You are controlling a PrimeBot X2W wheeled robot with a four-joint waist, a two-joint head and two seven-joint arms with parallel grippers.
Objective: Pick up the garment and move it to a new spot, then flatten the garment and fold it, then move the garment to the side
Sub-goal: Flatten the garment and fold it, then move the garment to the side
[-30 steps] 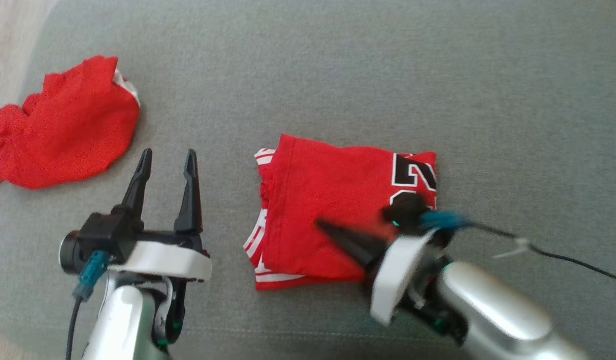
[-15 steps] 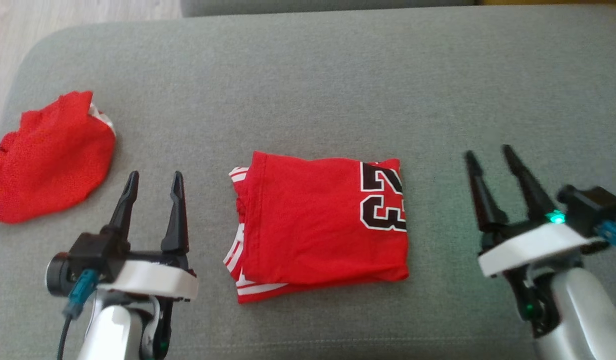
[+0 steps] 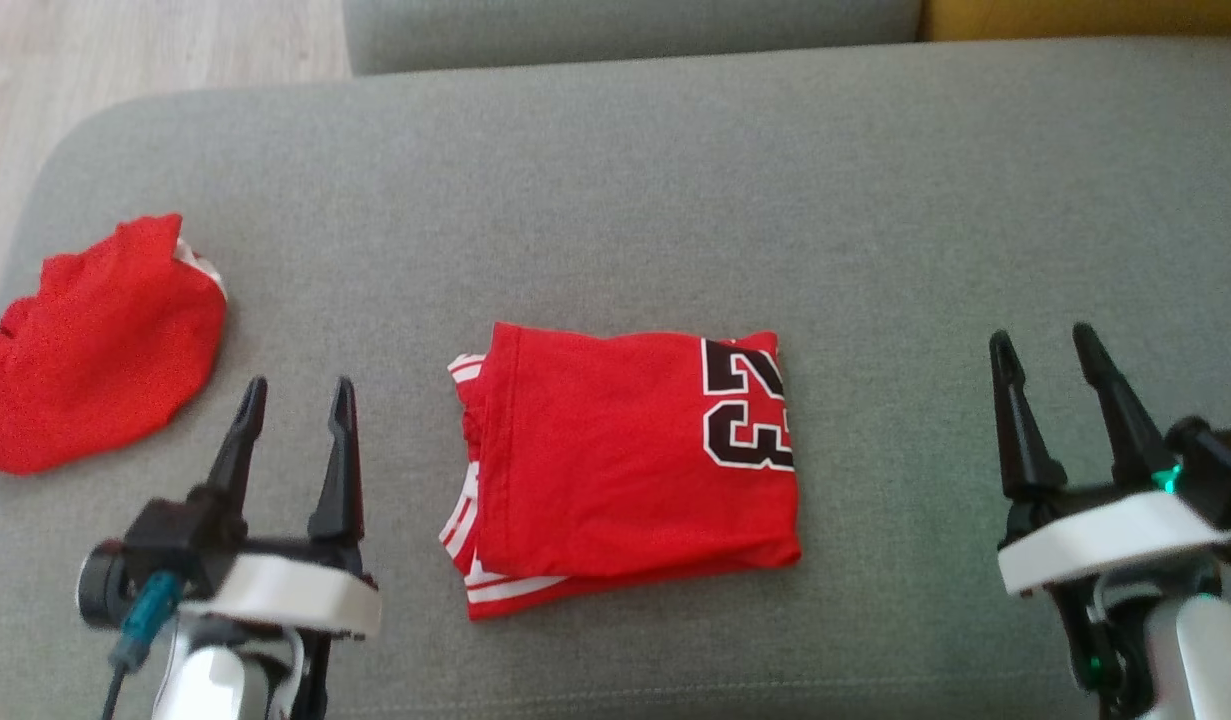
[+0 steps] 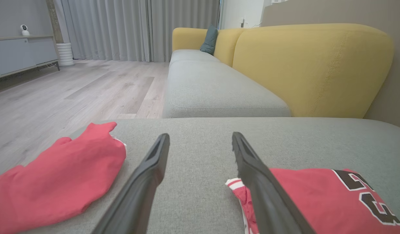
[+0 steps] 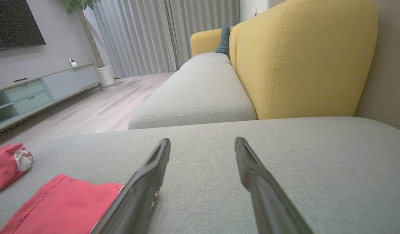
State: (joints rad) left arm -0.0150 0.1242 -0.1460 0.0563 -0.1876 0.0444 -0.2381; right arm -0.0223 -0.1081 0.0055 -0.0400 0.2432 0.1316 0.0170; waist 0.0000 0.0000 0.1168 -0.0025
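The right gripper pinches the folded garment by its folded edge with the number next, to move it to the side.
The garment is a red jersey with white stripes and a black number, folded into a neat rectangle on the middle of the grey cushion. It also shows at the lower right of the left wrist view, garment, and at the lower left of the right wrist view, garment. My left gripper stands open to the left of it, apart from it, holding nothing. My right gripper stands open well to the right, also empty.
A second red garment lies crumpled at the cushion's left edge, near the wooden floor. A yellow sofa back and another grey seat stand beyond. The cushion's far and right parts are bare fabric.
My right gripper has let go of the folded garment, opened, and drawn back to the right. The head camera has shifted, so the whole picture moved. The left gripper stays open.
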